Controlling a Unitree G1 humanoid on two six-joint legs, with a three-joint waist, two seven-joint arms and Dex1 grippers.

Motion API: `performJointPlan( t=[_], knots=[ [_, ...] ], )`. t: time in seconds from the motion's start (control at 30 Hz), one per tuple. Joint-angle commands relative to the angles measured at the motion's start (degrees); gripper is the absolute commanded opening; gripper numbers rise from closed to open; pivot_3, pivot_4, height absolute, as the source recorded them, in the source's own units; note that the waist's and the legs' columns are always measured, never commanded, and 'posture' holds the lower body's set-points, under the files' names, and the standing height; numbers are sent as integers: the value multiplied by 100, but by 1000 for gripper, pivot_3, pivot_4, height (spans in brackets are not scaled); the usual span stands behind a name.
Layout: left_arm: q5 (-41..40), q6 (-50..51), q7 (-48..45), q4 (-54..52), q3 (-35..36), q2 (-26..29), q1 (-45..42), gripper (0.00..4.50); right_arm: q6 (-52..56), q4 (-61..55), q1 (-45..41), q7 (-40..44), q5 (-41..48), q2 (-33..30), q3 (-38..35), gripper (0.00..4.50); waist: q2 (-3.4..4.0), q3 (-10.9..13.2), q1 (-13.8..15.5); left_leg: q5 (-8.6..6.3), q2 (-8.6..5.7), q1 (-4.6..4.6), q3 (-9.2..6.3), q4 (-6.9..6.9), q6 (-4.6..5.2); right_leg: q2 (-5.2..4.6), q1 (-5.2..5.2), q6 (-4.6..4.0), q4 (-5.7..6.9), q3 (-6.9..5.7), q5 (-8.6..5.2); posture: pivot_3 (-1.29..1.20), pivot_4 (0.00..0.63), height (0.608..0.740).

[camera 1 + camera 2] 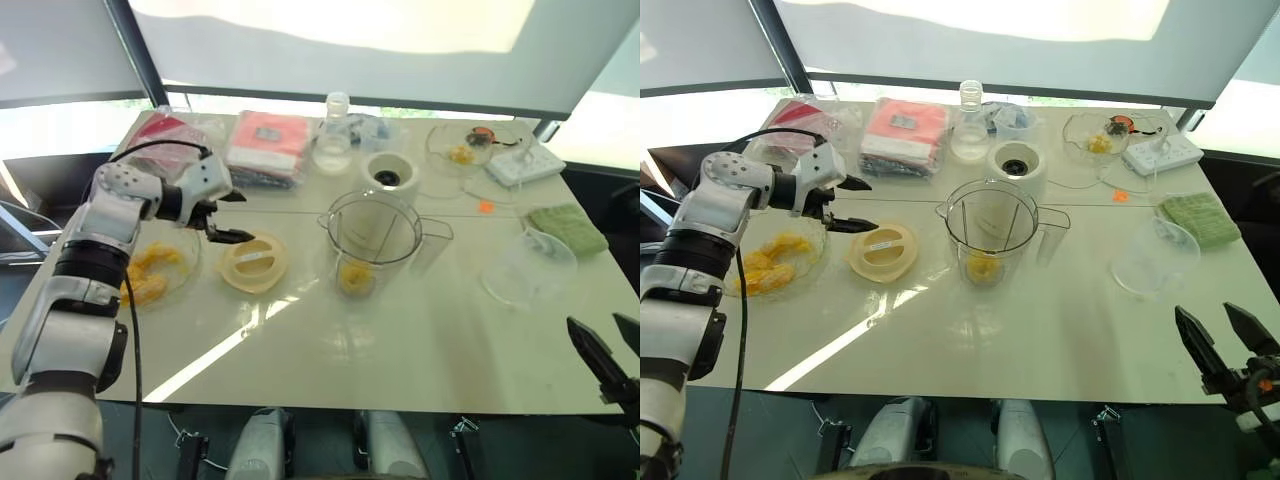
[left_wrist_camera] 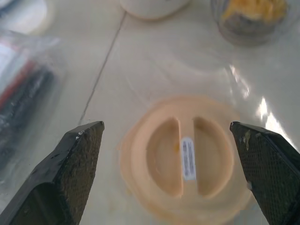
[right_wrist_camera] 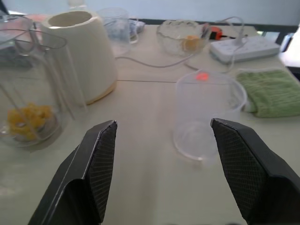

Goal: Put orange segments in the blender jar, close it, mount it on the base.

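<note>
My left gripper needs to pinch the lid by the narrow ridge (image 1: 253,258) between its two hollows next, because the lid is a wide round disc (image 1: 254,263).
The clear blender jar (image 1: 385,228) stands upright mid-table, with orange segments (image 1: 354,276) in its bottom. More orange segments (image 1: 150,272) lie in a shallow glass bowl at the left. Just behind the jar stands the cream base (image 1: 390,178), its dark socket facing up. A flat cream lid (image 1: 254,263) lies on the table between bowl and jar. My left gripper (image 1: 238,217) hovers open just above and left of the lid (image 2: 183,159), which shows between its fingers. My right gripper (image 1: 1225,345) is open and empty off the table's near right corner.
An empty clear cup (image 3: 206,112) and a green cloth (image 3: 269,91) sit at the right. Along the back are a white power strip (image 1: 525,163), a glass bowl (image 1: 460,148) holding fruit, a small glass bottle (image 1: 334,140) and red packets (image 1: 265,140).
</note>
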Motion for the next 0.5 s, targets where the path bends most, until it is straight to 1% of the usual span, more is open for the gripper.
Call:
performJointPlan(
  t=[0.03, 0.1, 0.23, 0.3, 0.4, 0.5],
  knots=[
    [624, -784, 60, 747, -302, -113, -433, 4500, 127, -309, -11, 238, 1154, -494, -1043, 3355, -12, 6, -1, 0, -1, -1, 2, 3, 1, -2, 1, 0, -1, 0, 0, 0, 150, 740],
    [859, -960, 12, 1216, -447, -273, -630, 4500, 221, -397, -198, 245, 1652, -907, -1395, 3355, -36, 8, -1, 0, -4, -1, 5, 10, 1, -5, 5, 0, -3, 0, 1, 0, 150, 740],
    [1228, -1174, 244, 1880, -594, -655, -903, 4500, 435, -636, -553, 88, 2169, -1502, -1630, 3355, -71, 10, 0, 0, -4, 1, 1, 12, 1, -5, 9, 1, -4, -1, 2, 0, 150, 740],
    [1357, -1142, 352, 2078, -601, -791, -973, 4500, 555, -699, -658, 45, 2225, -1631, -1659, 3355, -73, 9, 5, -1, -3, -1, -4, 11, 3, -4, 9, 3, -4, -3, 1, 0, 150, 740],
    [1501, -897, 519, 2320, -634, -1148, -1038, 4500, 728, -791, -847, -13, 2177, -1851, -1615, 3355, -74, 9, 11, -7, -6, -9, -9, 10, 13, -5, 7, 9, -6, -5, -1, 0, 150, 740],
    [1710, -792, 707, 2481, -713, -1392, -1025, 4500, 841, -826, -1062, -109, 2171, -1933, -1539, 3355, -77, 8, 13, -9, -12, -13, -9, 10, 15, -11, 7, 18, -10, -5, 4, 0, 150, 740]
  ],
)
